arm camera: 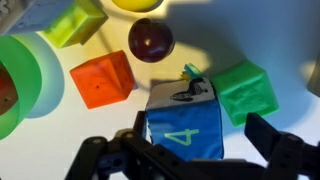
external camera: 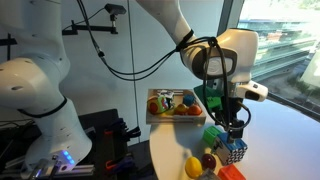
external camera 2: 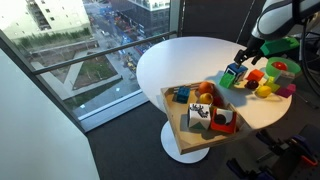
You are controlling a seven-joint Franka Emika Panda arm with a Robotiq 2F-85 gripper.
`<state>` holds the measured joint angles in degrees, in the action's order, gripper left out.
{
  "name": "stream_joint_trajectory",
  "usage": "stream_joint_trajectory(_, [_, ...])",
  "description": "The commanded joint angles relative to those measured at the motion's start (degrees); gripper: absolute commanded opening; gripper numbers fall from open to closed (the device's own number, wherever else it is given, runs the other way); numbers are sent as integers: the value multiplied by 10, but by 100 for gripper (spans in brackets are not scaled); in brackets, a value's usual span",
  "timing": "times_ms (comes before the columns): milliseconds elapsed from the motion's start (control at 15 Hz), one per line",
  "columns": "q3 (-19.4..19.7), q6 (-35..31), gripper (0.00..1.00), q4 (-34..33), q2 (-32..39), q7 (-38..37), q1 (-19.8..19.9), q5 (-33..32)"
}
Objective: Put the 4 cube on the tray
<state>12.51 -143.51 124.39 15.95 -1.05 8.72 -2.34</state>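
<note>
My fingers end near the top of the cube (external camera: 232,150) (arm camera: 185,124) in an outside view. My gripper should go lower first and then close on the cube.
The 4 cube (arm camera: 185,125) has a blue face with a green 4 and a white face with a dark drawing. It sits on the white table in both exterior views (external camera: 234,150) (external camera 2: 232,75). My gripper (arm camera: 195,135) is open, with its fingers on either side of the cube and a gap showing on the right. In the exterior views the gripper (external camera: 235,130) (external camera 2: 243,62) hangs just over the cube. The light-wood tray (external camera: 152,112) (external camera 2: 180,135) holds colourful items and lies apart from the cube.
Close round the cube lie a green cube (arm camera: 245,92), an orange-red block (arm camera: 102,80), a dark plum ball (arm camera: 150,40), a yellow-green block (arm camera: 72,22) and a green bowl (arm camera: 20,85). A yellow ball (external camera: 194,166) lies near the table edge.
</note>
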Motion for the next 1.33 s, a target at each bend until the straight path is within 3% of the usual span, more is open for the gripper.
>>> stream_joint_trajectory(0, [2, -18, 100, -12, 17, -19, 1, -20])
stream_joint_trajectory(1200, [13, -89, 100, -5, 66, -17, -1, -33])
stream_joint_trajectory(1267, [15, -91, 94, -5, 68, -18, -2, -34])
